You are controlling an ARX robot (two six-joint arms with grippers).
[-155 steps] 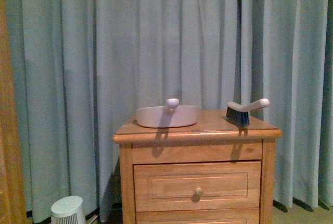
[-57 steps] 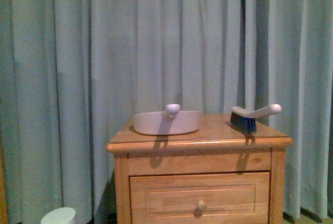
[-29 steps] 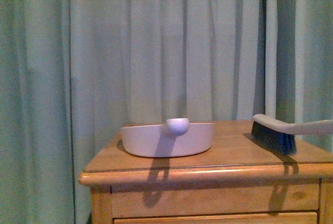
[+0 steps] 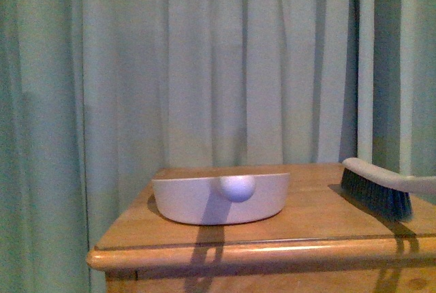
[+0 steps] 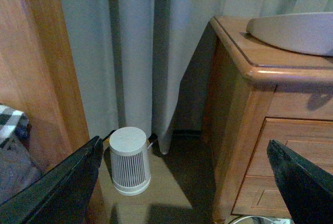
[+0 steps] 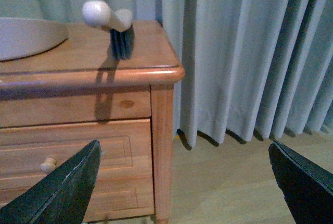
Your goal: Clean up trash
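Note:
My left gripper should grab the dustpan (image 4: pixel 204 201) by its narrow round handle (image 4: pixel 237 188) next, because the broad pan is wider than my fingers open.
The trash is out of view in every frame. A pale pinkish dustpan (image 4: pixel 204 201) with a round handle knob (image 4: pixel 236 188) lies on the wooden nightstand (image 4: pixel 306 218); a dark-bristled hand brush (image 4: pixel 378 191) rests at its right. Neither arm shows in the front view. My left gripper (image 5: pixel 183 143) hangs open and holds nothing, low beside the nightstand (image 5: pixel 244 109), with the dustpan (image 5: pixel 291 31) above it. My right gripper (image 6: pixel 183 145) is open and holds nothing, low by the nightstand's right corner (image 6: pixel 161 130), below the brush (image 6: pixel 117 23).
Grey-green curtains (image 4: pixel 204 68) hang behind the nightstand. A white slatted cylinder (image 5: pixel 129 160) stands on the floor to the left of it, beside a wooden panel (image 5: pixel 36 67) and checked fabric (image 5: pixel 10 122). Bare wood floor (image 6: pixel 223 182) lies to the right.
The front view has closed in on the nightstand: dustpan and brush look larger, and the drawer and floor have dropped out of the frame.

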